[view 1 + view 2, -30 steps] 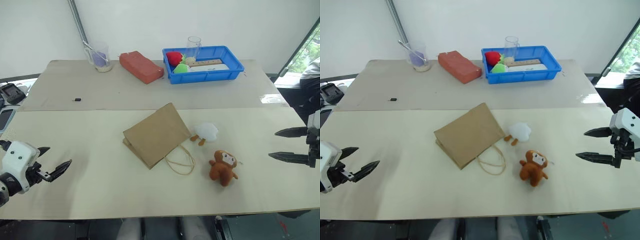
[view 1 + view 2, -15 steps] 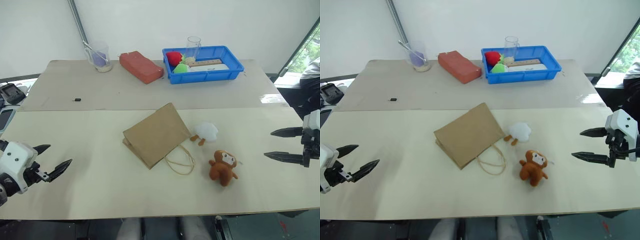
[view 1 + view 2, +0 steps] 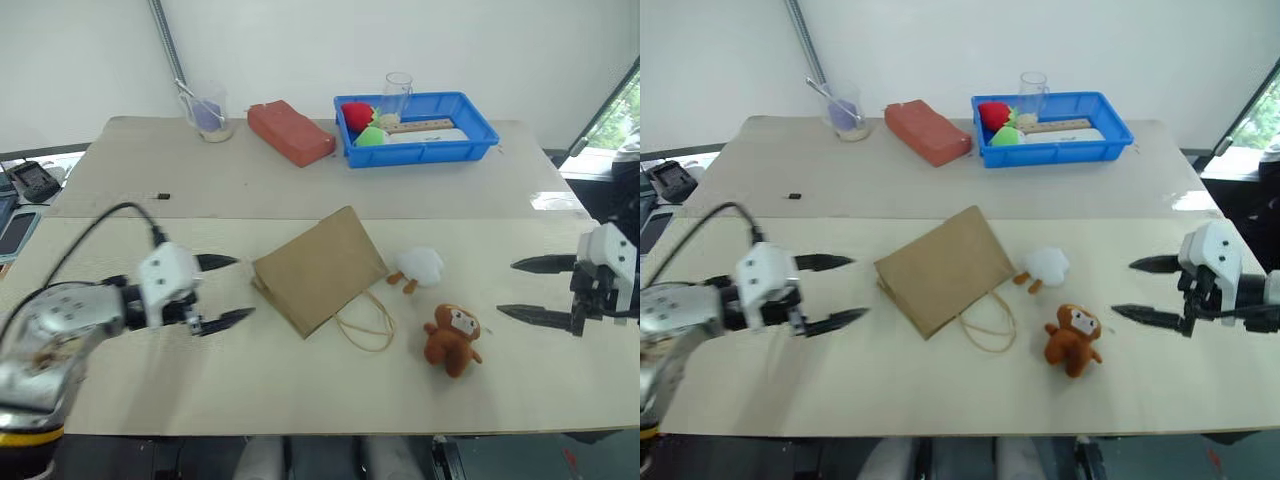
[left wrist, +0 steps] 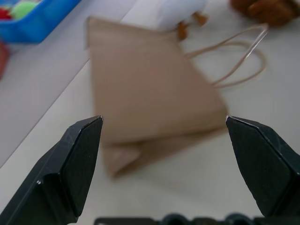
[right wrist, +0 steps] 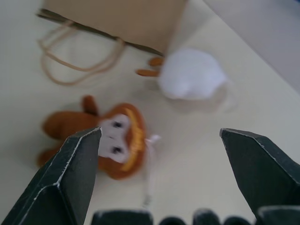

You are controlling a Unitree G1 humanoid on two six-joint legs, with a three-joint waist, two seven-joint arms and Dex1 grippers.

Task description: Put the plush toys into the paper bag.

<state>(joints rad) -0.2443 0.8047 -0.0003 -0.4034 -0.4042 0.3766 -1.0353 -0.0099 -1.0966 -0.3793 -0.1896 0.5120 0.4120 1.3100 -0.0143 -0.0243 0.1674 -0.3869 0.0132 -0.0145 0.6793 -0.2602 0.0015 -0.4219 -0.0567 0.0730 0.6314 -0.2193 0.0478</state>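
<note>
The paper bag (image 3: 320,268) lies flat and is wider than the fingers, so the left gripper should next pinch it by its thin rope handle (image 3: 392,325), which loops out slack.
A brown paper bag (image 3: 320,268) lies flat in the middle of the table, its rope handles (image 3: 365,322) looped toward the front edge. The fluffy white plush toy (image 3: 417,266) with orange feet rests just right of the bag. In front of it sits the brown-orange monkey plush (image 3: 452,340). My left gripper (image 3: 226,291) hovers open just left of the bag, pointing at it; the left wrist view shows the bag (image 4: 150,89) between the fingers. My right gripper (image 3: 520,290) is open to the right of the monkey (image 5: 110,140) and white toy (image 5: 190,75), holding nothing.
A blue tray (image 3: 475,135) with red and green round items and a clear glass stands at the back right. A reddish block (image 3: 290,132) and a plastic cup (image 3: 207,110) sit at the back. A small dark object (image 3: 163,196) lies on the left.
My left gripper has swung far right from the table's left edge to just beside the bag. My right gripper has shifted left toward the monkey. The camera view has shifted slightly.
</note>
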